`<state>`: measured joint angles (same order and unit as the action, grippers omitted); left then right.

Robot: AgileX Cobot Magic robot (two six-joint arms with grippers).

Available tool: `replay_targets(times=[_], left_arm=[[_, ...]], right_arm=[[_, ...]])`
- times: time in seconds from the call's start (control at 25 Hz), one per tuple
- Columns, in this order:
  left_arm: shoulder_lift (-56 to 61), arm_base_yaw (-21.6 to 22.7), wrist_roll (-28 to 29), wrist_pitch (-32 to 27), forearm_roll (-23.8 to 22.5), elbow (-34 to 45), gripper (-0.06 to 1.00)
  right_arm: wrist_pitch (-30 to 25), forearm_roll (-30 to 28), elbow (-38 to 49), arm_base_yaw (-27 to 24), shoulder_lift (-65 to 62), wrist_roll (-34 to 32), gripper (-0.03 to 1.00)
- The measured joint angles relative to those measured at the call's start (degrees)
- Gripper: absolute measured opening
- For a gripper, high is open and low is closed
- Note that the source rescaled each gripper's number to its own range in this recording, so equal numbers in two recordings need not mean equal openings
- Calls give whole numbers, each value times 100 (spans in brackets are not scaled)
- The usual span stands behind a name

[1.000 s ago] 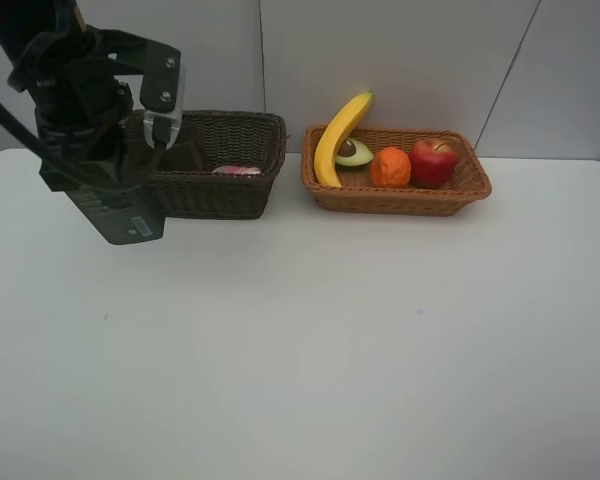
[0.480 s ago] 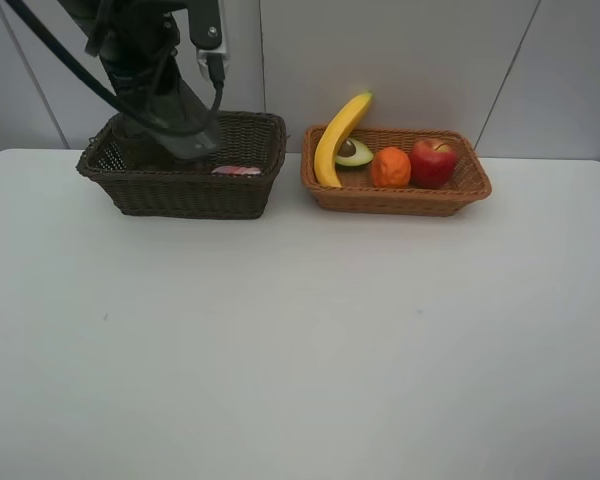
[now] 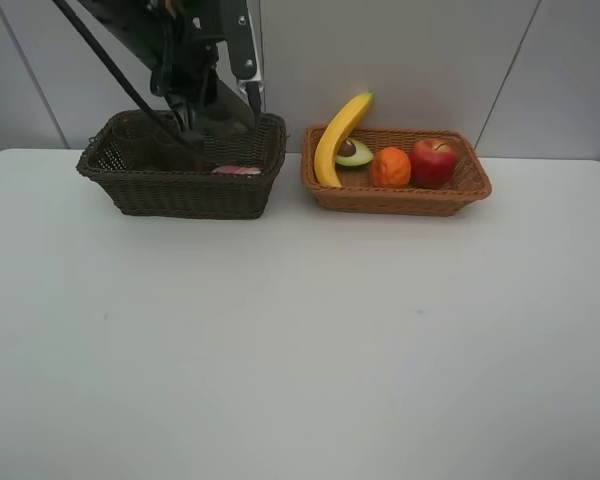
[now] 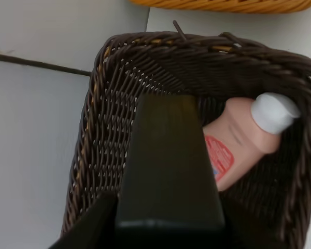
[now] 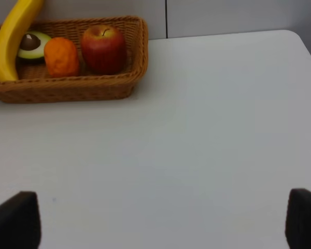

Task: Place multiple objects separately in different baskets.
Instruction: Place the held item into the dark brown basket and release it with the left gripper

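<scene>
My left gripper should keep holding the pump bottle and lower it about 6 cm before letting go, because the pump bottle is still high over the dark brown basket, above the pink bottle.
My left gripper (image 3: 208, 85) hangs over the dark brown basket (image 3: 180, 195), shut on the dark green pump bottle (image 3: 225, 118). In the left wrist view this bottle (image 4: 168, 166) fills the middle, above the basket's inside (image 4: 145, 41). The small pink white-capped bottle (image 4: 238, 140) lies in that basket near its right end (image 3: 237, 170). The light orange-brown basket (image 3: 400, 198) holds the banana (image 3: 338, 135), halved avocado (image 3: 355, 152), orange (image 3: 390, 167) and red apple (image 3: 433, 162). My right gripper (image 5: 155, 223) stands open over bare table, outside the high view.
The two baskets stand side by side at the back of the white table (image 3: 300, 340), close to the grey wall. The right wrist view shows the fruit basket (image 5: 67, 91) some way ahead of the right fingertips (image 5: 15, 223).
My left arm has carried the pump bottle from in front of the dark basket's left end up and to the right, over the basket. The right gripper and the fruit have not moved.
</scene>
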<state>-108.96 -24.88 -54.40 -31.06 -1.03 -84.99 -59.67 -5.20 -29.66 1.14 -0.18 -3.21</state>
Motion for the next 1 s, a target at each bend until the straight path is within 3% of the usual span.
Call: replay_targets(times=[0.48, 1.0], left_arm=[[-775, 0, 0, 850, -144, 0, 52], [-888, 0, -5, 930, -150, 0, 52]], right_arm=[[0, 0, 0, 0, 0, 0, 100], [0, 0, 0, 0, 0, 0, 100]])
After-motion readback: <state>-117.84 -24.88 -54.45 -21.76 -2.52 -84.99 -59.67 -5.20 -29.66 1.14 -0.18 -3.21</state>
